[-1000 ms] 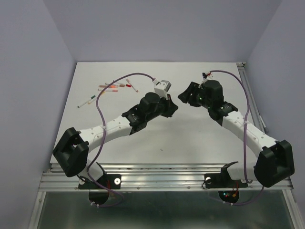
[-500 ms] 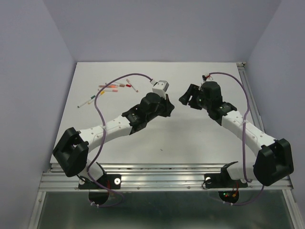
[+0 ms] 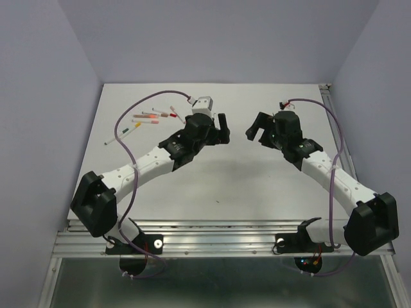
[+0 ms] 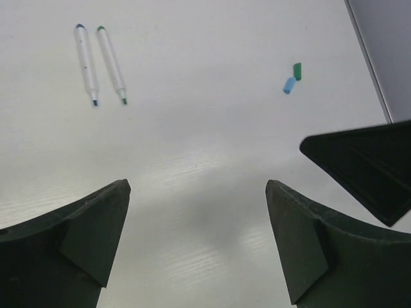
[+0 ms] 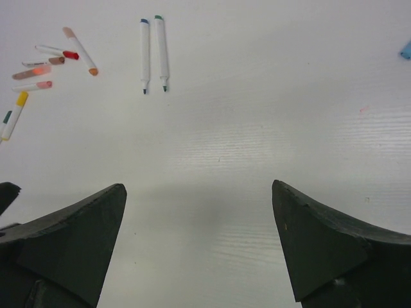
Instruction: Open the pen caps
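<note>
My left gripper grabs the orange pen by its white body near the pen's end opposite the cap next, to open it. The cap stays for my right gripper.
Two uncapped white pens, a blue one (image 4: 85, 64) and a green one (image 4: 111, 64), lie side by side on the white table; the right wrist view shows the blue one (image 5: 145, 54) and the green one (image 5: 161, 51) too. A loose green pen cap (image 4: 297, 70) and a blue pen cap (image 4: 289, 85) lie together, apart from those pens. Capped pens in orange (image 5: 80, 50), red (image 5: 58, 51) and yellow (image 5: 15, 114) lie in a cluster (image 3: 154, 117) at the far left. My left gripper (image 4: 198, 186) (image 3: 221, 126) and right gripper (image 5: 198, 187) (image 3: 255, 128) face each other mid-table, both open and empty.
One finger of the right gripper (image 4: 366, 167) shows at the right of the left wrist view. A green-capped pen (image 3: 122, 134) lies beside the yellow-capped one, left of the cluster. A metal rail (image 3: 340, 141) runs along the table's right edge, and grey walls enclose three sides.
Both grippers have opened wide. The left gripper has swung back and to the left, away from the right gripper, which has drawn slightly right.
</note>
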{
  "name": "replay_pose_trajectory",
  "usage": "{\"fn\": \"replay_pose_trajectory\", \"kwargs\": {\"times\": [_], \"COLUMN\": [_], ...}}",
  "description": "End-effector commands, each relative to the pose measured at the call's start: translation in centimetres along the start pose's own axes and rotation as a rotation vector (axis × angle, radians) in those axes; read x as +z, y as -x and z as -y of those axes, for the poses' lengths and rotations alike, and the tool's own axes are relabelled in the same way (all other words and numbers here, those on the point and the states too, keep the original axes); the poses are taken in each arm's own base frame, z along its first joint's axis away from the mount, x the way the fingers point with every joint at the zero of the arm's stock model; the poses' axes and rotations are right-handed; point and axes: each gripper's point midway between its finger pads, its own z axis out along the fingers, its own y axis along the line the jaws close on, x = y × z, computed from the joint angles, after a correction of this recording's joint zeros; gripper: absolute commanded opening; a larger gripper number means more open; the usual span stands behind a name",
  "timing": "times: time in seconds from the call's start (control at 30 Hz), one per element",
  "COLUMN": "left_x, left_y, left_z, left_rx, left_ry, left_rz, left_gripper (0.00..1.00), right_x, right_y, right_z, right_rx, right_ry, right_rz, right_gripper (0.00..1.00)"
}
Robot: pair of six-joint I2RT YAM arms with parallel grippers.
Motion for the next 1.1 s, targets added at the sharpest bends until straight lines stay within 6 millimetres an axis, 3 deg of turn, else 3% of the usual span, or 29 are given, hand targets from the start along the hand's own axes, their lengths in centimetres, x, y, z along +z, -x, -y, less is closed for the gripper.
{"fn": "replay_pose_trajectory", "kwargs": {"times": [0.0,0.1,0.13,0.2,0.23,0.27,0.4,0.43,0.47,0.53,0.57,0.63,0.87,1.07], "left_x": [0.6,2.7,3.0,5.6,6.0,7.9,11.0,11.3,12.6,13.2,13.9,14.5,16.1,16.9], "left_y": [5.0,5.8,7.6,6.6,8.4,6.7,6.4,7.3,6.0,6.6,5.7,5.8,2.7,1.3], "left_z": [-4.5,-7.6,-8.9,-11.2,-12.0,-13.4,-16.1,-16.2,-17.8,-18.5,-20.0,-20.6,-23.9,-26.7], "left_rx": [-0.098,-0.138,-0.156,-0.164,-0.179,-0.175,-0.219,-0.232,-0.242,-0.281,-0.296,-0.319,-0.348,-0.362], "left_ry": [0.165,0.289,0.339,0.424,0.456,0.506,0.621,0.625,0.659,0.689,0.726,0.733,0.807,0.872], "left_rz": [0.073,0.042,0.054,0.000,0.003,-0.051,-0.102,-0.099,-0.135,-0.127,-0.142,-0.140,-0.176,-0.200], "left_gripper": [0.99,0.99,0.99,0.99,0.99,0.99,0.99,0.99,0.99,0.99,0.99,0.97,0.89,0.80], "right_x": [-1.0,-0.8,-0.8,-0.8,-0.7,-0.7,-0.4,-0.3,-0.2,0.0,0.0,0.2,0.9,1.1], "right_y": [2.8,2.6,2.7,2.7,2.8,2.7,2.3,2.1,2.0,1.7,1.7,1.5,1.0,0.7], "right_z": [-0.3,0.6,0.8,1.5,1.8,2.1,3.2,3.4,3.8,4.3,4.4,4.5,4.9,5.5], "right_rx": [-0.019,-0.035,-0.041,-0.047,-0.051,-0.057,-0.076,-0.081,-0.086,-0.096,-0.101,-0.108,-0.126,-0.132], "right_ry": [-0.034,-0.075,-0.085,-0.122,-0.137,-0.149,-0.195,-0.204,-0.223,-0.240,-0.247,-0.254,-0.272,-0.297], "right_rz": [0.082,0.083,0.085,0.091,0.096,0.095,0.091,0.088,0.086,0.075,0.073,0.068,0.046,0.038], "right_gripper": [1.00,1.00,1.00,1.00,1.00,1.00,1.00,1.00,1.00,1.00,1.00,1.00,1.00,1.00]}}
